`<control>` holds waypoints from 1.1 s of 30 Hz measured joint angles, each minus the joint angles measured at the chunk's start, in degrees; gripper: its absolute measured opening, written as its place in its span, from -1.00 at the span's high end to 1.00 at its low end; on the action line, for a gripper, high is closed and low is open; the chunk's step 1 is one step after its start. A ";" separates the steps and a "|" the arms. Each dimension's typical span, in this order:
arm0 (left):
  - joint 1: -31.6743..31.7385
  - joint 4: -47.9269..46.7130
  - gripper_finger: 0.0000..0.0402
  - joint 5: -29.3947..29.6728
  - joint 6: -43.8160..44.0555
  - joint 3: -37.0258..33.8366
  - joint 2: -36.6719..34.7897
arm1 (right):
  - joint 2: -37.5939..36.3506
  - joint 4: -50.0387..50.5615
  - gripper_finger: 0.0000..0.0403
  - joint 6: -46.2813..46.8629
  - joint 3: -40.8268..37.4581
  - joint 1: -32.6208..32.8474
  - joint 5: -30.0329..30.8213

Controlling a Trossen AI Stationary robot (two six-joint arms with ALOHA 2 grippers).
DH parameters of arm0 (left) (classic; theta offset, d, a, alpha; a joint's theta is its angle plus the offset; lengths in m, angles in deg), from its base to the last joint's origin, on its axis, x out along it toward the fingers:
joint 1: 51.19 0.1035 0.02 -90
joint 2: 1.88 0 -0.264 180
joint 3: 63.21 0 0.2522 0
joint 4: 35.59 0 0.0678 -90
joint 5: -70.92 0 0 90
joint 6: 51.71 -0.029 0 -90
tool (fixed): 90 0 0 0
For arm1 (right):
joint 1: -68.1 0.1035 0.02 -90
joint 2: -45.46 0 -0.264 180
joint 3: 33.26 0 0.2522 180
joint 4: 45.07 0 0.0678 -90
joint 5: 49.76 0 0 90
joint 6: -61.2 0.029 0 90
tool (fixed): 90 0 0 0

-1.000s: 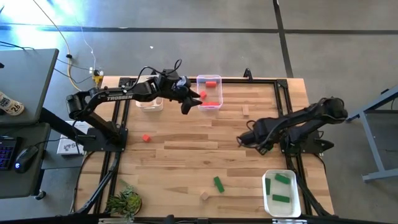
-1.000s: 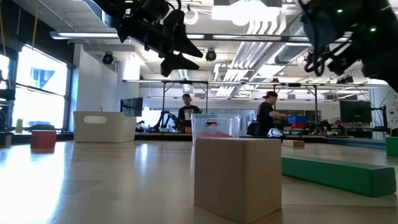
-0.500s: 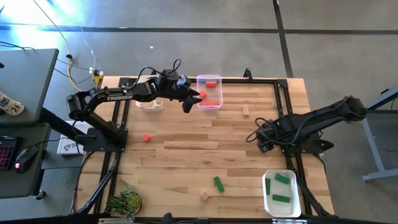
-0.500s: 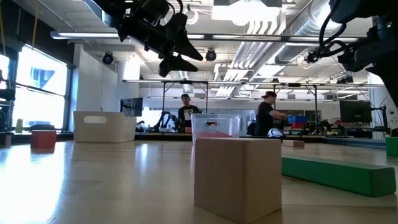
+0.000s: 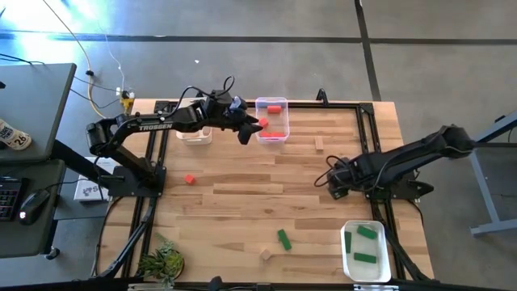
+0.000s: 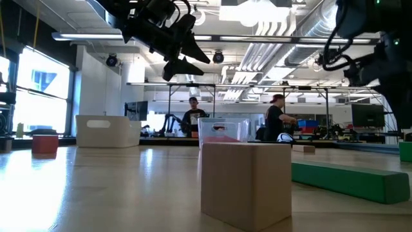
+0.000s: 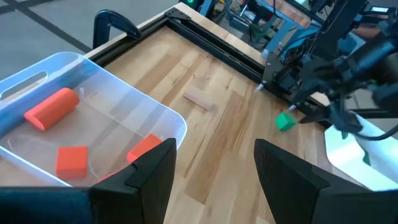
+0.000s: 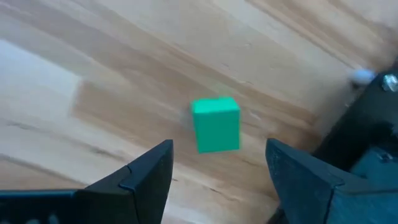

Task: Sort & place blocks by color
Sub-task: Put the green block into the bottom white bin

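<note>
My right gripper's fingers stop above the green cube, so it is too early to close. My right gripper lowers next, then closes on the cube.
My right gripper [image 5: 331,186] points down, open, over a green cube [image 8: 216,124] that sits flat on the table near the right edge. Its fingers stand above the cube on either side and touch nothing. The cube also shows in the left wrist view [image 7: 285,121]. My left gripper [image 5: 245,132] hovers open and empty beside the clear bin [image 7: 124,87], which holds four red blocks [image 7: 53,107]. Loose on the table lie a red block [image 5: 190,179], a green bar [image 5: 283,238], a wood cube [image 5: 265,255] and a wood block [image 5: 319,144].
A white bin [image 5: 365,250] with green blocks stands at the near right corner. Another white bin [image 5: 195,133] sits at the far left, partly under my left arm. A small plant [image 5: 161,263] stands at the near left corner. People stand in the room beyond the table.
My right gripper has tipped over to point straight down and has sunk toward the table. It has ended a little nearer the right edge than a second ago. My left arm has stayed beside the clear bin.
</note>
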State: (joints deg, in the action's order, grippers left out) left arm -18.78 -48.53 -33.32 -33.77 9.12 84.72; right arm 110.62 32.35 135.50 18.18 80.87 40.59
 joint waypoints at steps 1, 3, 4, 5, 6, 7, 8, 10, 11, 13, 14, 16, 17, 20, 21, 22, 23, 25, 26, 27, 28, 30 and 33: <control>0.00 0.00 -0.02 -0.06 -0.02 0.00 0.00 | 0.69 -0.08 -0.21 0.30 -0.33 0.01 -0.07; 0.00 0.00 -0.02 -0.08 -0.02 0.00 0.00 | 2.10 -0.76 -0.21 0.26 -0.51 -0.01 -0.05; 0.00 0.00 -0.02 -0.07 0.00 0.00 0.00 | 2.80 -1.26 -0.21 0.16 -0.51 -0.01 0.03; 0.00 0.00 -0.02 -0.07 -0.01 0.00 0.00 | 3.50 -1.70 -0.21 -0.12 -0.51 -0.01 0.11; 0.00 0.02 -0.02 -0.09 -0.05 0.00 0.00 | 4.10 -2.22 -0.21 -0.38 -0.51 -0.01 0.10; 0.00 0.02 -0.02 -0.07 -0.05 0.00 0.00 | 4.70 -2.95 -0.21 -0.74 -0.52 -0.01 0.02; 0.00 0.02 -0.02 -0.07 -0.05 0.00 0.00 | 5.36 -3.49 -0.21 -0.80 -0.51 -0.01 -0.02; 0.00 0.04 -0.02 -0.09 -0.07 0.00 0.02 | 6.94 -3.75 -0.21 -0.78 -0.52 -0.01 -0.01; 0.00 0.03 -0.02 -0.09 -0.06 0.00 0.02 | 7.72 -3.76 -0.21 -0.79 -0.51 -0.01 -0.01; 0.00 0.04 -0.02 -0.09 -0.07 0.00 0.02 | 9.51 -3.84 -0.21 -0.44 -0.53 -0.01 0.03; 0.00 0.04 -0.02 -0.09 -0.07 0.00 0.02 | 10.40 -3.82 -0.21 0.17 -0.51 -0.01 0.01; 0.00 0.04 -0.02 -0.09 -0.07 0.00 0.02 | 12.25 -4.19 -0.21 0.40 -0.53 -0.01 0.03; 0.00 0.04 -0.02 -0.09 -0.07 0.00 0.02 | 13.17 -4.64 -0.21 0.36 -0.51 -0.01 0.03; 0.00 0.04 -0.02 -0.09 -0.09 0.00 0.02 | 16.23 -5.89 -0.15 0.28 -0.52 -0.01 0.29; 0.00 0.04 -0.02 -0.09 -0.09 0.00 0.02 | 17.12 -6.29 -0.12 0.26 -0.52 -0.01 0.29; 0.00 0.04 -0.02 -0.09 -0.09 0.00 0.02 | 17.91 -6.95 -0.07 0.25 -0.50 -0.01 0.21; 0.00 0.04 -0.02 -0.09 -0.09 0.00 0.02 | 18.46 -7.56 -0.01 0.22 -0.36 -0.01 0.08; 0.00 0.04 -0.02 -0.09 -0.09 0.00 0.02 | 19.21 -8.61 0.15 0.26 -0.25 -0.01 -0.45; 0.00 0.04 -0.02 -0.09 -0.09 0.00 0.02 | 19.29 -8.64 0.25 0.25 -0.25 -0.01 -0.59; 0.00 0.04 -0.02 -0.09 -0.09 0.00 0.02 | 19.29 -8.62 0.35 0.25 -0.21 -0.01 -0.77; 0.00 0.04 -0.02 -0.09 -0.12 0.00 0.02 | 19.27 -8.51 0.43 0.26 0.05 -0.01 -0.98; 0.00 0.04 -0.02 -0.09 -0.75 0.00 0.02 | 19.35 -7.50 0.45 0.26 0.89 -0.01 -1.63; 0.00 -0.01 -0.02 -0.10 -1.60 0.00 0.02 | 18.07 -6.34 0.45 0.31 2.48 0.35 -2.45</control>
State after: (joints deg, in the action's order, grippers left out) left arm -18.78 -48.54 -33.42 -35.37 9.12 84.75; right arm 128.69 26.01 135.80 20.67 81.22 38.14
